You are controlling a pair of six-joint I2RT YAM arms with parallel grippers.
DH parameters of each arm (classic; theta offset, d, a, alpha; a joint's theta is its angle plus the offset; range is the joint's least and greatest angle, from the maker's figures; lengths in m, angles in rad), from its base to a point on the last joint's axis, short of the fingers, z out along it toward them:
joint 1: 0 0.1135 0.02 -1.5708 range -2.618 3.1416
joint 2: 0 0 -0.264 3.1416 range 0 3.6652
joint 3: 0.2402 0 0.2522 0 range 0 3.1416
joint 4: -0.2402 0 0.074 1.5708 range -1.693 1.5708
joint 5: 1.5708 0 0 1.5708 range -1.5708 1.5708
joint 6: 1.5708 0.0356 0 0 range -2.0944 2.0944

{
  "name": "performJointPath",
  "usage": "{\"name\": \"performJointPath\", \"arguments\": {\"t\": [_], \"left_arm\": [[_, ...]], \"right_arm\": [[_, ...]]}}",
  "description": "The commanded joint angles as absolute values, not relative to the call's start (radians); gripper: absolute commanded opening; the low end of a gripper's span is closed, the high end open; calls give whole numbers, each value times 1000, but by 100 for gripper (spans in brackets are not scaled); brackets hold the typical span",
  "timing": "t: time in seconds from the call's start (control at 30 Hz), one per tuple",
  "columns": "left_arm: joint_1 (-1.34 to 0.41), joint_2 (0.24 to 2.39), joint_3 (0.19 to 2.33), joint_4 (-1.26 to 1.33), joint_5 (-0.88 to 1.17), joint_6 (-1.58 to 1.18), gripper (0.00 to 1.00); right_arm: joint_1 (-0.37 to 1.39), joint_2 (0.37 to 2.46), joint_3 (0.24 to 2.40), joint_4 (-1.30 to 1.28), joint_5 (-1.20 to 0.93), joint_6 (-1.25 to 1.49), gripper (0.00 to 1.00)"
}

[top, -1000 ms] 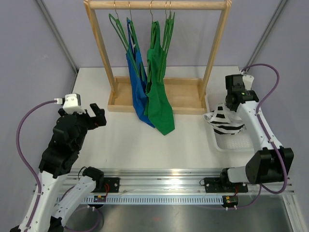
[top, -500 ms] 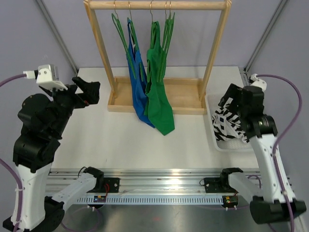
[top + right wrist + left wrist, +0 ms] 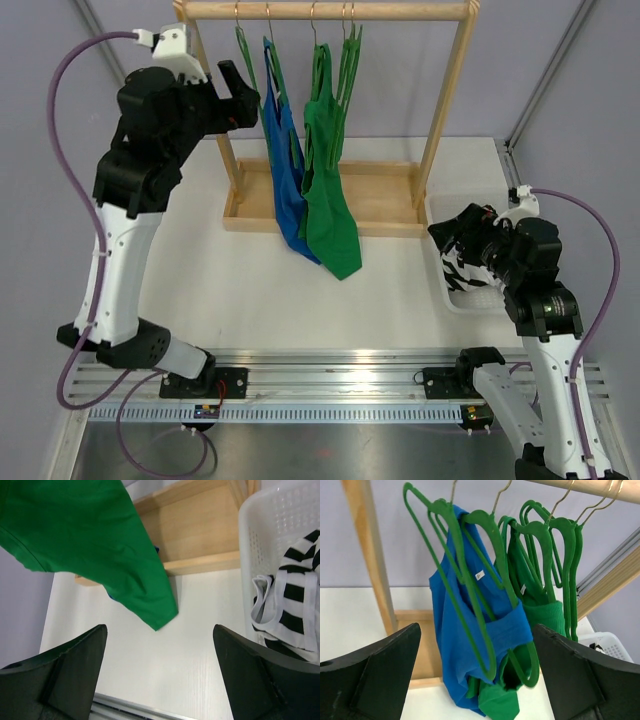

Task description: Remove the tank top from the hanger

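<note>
My left gripper should next grab the blue tank top's green hanger just below the hanger's hook. This will leave both shoulders of the tank top free, so the tank top can be taken off.
A blue tank top [image 3: 285,185] and a green tank top [image 3: 330,205] hang on green hangers [image 3: 345,60] from the wooden rail [image 3: 400,11]. My left gripper [image 3: 243,92] is open and empty, raised beside the leftmost hangers and pointing at the blue top. In the left wrist view the blue top [image 3: 465,630] on its hanger [image 3: 492,540] and the green top [image 3: 542,615] lie ahead of the open gripper [image 3: 477,677]. My right gripper [image 3: 452,233] is open and empty, raised well above the basket's left edge; the right wrist view [image 3: 160,675] shows bare table between its fingers.
The wooden rack has two uprights [image 3: 215,110] and a shallow base tray [image 3: 385,195]. A white basket [image 3: 450,295] at the right holds a black-and-white striped garment [image 3: 462,272], also in the right wrist view [image 3: 295,600]. The green top's hem [image 3: 100,540] hangs above the table.
My left arm has risen from low over the table to the rack's left hangers. My right gripper has let go of the striped garment, which now lies in the basket.
</note>
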State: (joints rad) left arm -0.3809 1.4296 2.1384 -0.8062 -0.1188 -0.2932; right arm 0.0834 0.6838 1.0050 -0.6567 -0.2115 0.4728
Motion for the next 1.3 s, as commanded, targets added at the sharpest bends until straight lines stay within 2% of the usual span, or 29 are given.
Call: {"name": "performJointPath", "arguments": {"t": [0.0,0.23,0.37,0.5,0.67,0.93,0.97,1.0,1.27], "left_arm": [[-410,1500,2252,-735,-94,-262,94],[-465,1655,2341,-674,-198,-216,84],[-491,1739,2356,-634,-310,-158,74],[-492,1834,2428,-629,-345,-117,59],[-494,1913,2516,-669,-373,-92,47],[-492,1873,2488,-658,-367,-95,11],[-492,1864,2490,-657,-365,-95,3],[-492,1859,2490,-654,-362,-94,0],[-494,1807,2500,-632,-354,-84,0]], "right_arm": [[84,666,963,-656,-314,509,93],[86,658,928,-692,-366,515,90],[84,624,927,-690,-400,515,88],[86,611,927,-704,-436,514,87],[86,588,925,-719,-445,502,86],[86,607,884,-689,-463,495,84],[84,612,877,-683,-466,499,84],[86,612,871,-670,-469,502,84],[86,623,871,-660,-480,512,83]]}}
